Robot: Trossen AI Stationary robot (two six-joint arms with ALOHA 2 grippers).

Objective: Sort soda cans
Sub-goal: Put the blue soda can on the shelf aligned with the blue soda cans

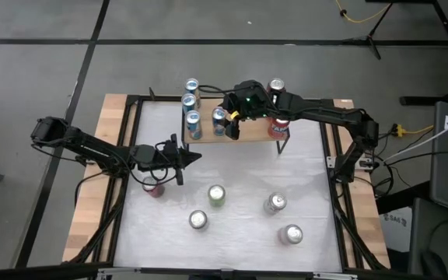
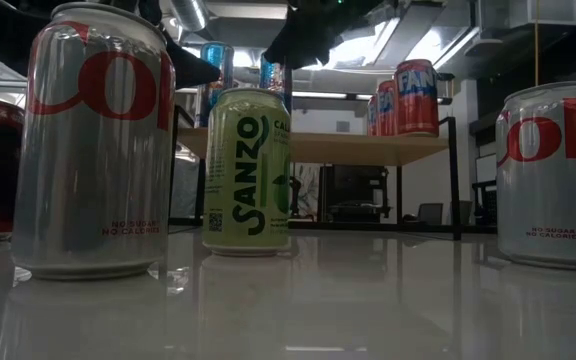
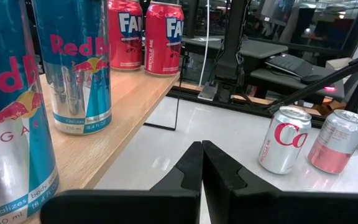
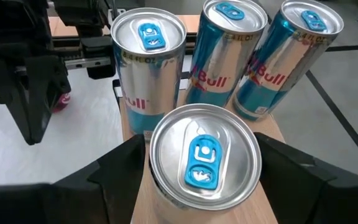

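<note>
I need to move the can toward the blue-and-silver row with my right gripper before I let go of it. There is a gap on the shelf between the held can (image 1: pixel 218 115) and that row.
A raised wooden shelf (image 1: pixel 255 137) stands at the table's far side. Three blue-and-silver soda cans (image 4: pixel 229 56) stand upright on its left end and three red ones (image 3: pixel 145 34) on its right end. My right gripper (image 4: pixel 201 165) is over the shelf's left part, shut on another blue-and-silver can (image 4: pixel 204 155). My left gripper (image 3: pixel 202 168) hangs shut with nothing in it over the table's left half, level, near the shelf's front edge. A pale green can (image 1: pixel 217 194) and three silver cans (image 1: pixel 276 203) stand on the table. My right gripper pinches the blue-and-silver can between its two fingers, by its upper wall just under the rim (image 4: pixel 159 186). The fingers come slanting down from the table's right side. The can is upright, top up. Whether its base stands on the shelf is hidden.
A red can (image 1: pixel 154 187) stands on the table's left side, under my left arm. The shelf's thin black legs (image 1: pixel 284 145) reach down to the table. Open tabletop lies between the shelf and the cans in the near half.
</note>
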